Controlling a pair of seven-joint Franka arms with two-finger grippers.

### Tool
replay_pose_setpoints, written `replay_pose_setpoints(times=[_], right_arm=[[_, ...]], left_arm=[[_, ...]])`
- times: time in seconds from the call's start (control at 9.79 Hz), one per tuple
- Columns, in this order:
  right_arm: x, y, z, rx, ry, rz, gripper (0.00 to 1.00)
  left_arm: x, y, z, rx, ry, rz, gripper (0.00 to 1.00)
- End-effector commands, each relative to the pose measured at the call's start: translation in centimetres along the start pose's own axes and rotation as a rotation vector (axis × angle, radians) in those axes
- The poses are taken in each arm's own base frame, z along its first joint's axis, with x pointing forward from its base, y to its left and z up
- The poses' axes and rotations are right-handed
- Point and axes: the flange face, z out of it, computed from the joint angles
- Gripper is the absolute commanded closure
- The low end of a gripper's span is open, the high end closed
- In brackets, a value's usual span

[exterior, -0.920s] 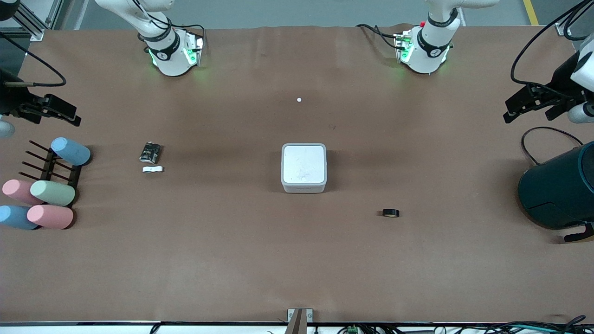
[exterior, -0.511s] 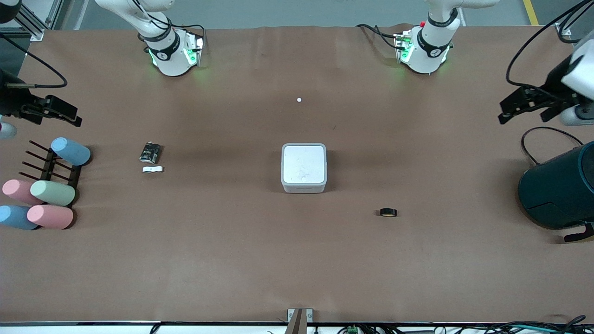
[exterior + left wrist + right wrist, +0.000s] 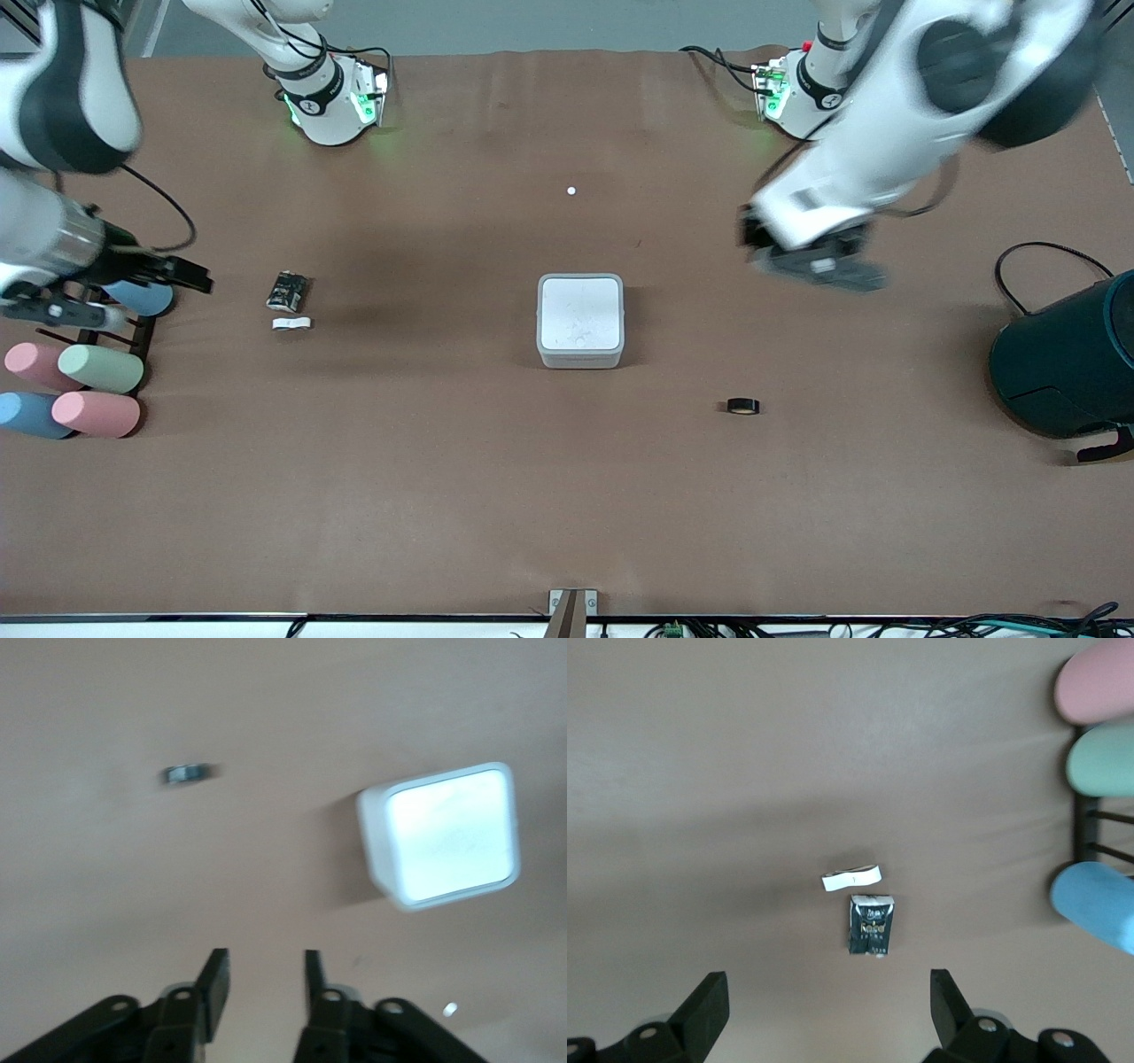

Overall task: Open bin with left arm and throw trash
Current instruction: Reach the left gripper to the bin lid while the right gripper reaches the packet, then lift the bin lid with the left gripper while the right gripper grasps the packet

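The robot's right gripper should grab the black wrapper by its dark end [image 3: 290, 283] next. Then the right gripper will throw the wrapper into the bin as trash.
The bin [image 3: 580, 321], a small white-grey square box, sits mid-table with its lid shut; it also shows in the left wrist view [image 3: 440, 835]. The black tape ring [image 3: 742, 406] lies nearer the front camera, toward the left arm's end, and shows in the left wrist view [image 3: 187, 773]. The black wrapper [image 3: 287, 291] and white strip [image 3: 291, 323] lie toward the right arm's end; the right wrist view shows the wrapper [image 3: 871, 925] and strip [image 3: 850, 877]. My left gripper [image 3: 819, 266] [image 3: 264, 973] is open and empty over bare table beside the bin. My right gripper [image 3: 182, 276] [image 3: 828, 994] is wide open and empty, beside the wrapper.
A large dark teal round container [image 3: 1067, 363] stands at the left arm's end. Pastel cylinders [image 3: 97, 368] lie on a black rack at the right arm's end and show in the right wrist view [image 3: 1099, 753]. A tiny white dot [image 3: 570, 190] lies near the arms' bases.
Both arms have swung in from the table's ends: the left gripper toward the bin, the right gripper toward the wrapper. The bin and trash have not moved.
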Motion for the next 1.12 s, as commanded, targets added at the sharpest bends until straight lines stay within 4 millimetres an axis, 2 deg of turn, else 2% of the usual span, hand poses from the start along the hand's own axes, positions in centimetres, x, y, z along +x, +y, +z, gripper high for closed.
replay_pose_setpoints(times=[0.0, 0.1, 0.2, 0.31, 0.51, 0.72, 0.82, 0.92, 1.02], right_arm=[[-3.2, 1.3, 8.7, 0.004, 0.002, 0.029, 0.00], [-4.2, 2.1, 12.3, 0.004, 0.006, 0.043, 0.00], [-4.5, 2.2, 15.1, 0.003, -0.017, 0.046, 0.00], [-4.3, 2.6, 17.8, 0.003, -0.055, 0.054, 0.00], [-4.4, 3.1, 22.5, 0.002, -0.130, 0.063, 0.00], [-4.7, 3.1, 24.4, 0.001, -0.163, 0.062, 0.00], [-4.6, 3.1, 25.9, 0.001, -0.163, 0.063, 0.00], [-4.6, 3.0, 26.9, 0.001, -0.167, 0.060, 0.14], [-4.8, 2.8, 27.1, -0.001, -0.178, 0.057, 0.51]], left_arm=[[4.4, 6.2, 6.0, -0.056, 0.070, -0.013, 1.00], [5.2, 8.5, 9.1, -0.069, 0.119, -0.047, 1.00], [5.2, 10.9, 12.3, -0.054, 0.135, -0.037, 1.00], [5.1, 12.6, 14.6, -0.051, 0.156, -0.042, 1.00], [5.4, 13.7, 19.7, -0.017, 0.177, -0.084, 1.00], [5.3, 13.6, 23.8, -0.021, 0.135, -0.148, 1.00], [5.1, 13.6, 25.1, -0.015, 0.118, -0.156, 1.00], [5.1, 13.4, 25.4, -0.009, 0.116, -0.158, 1.00], [5.6, 12.5, 23.7, -0.004, 0.123, -0.166, 1.00]])
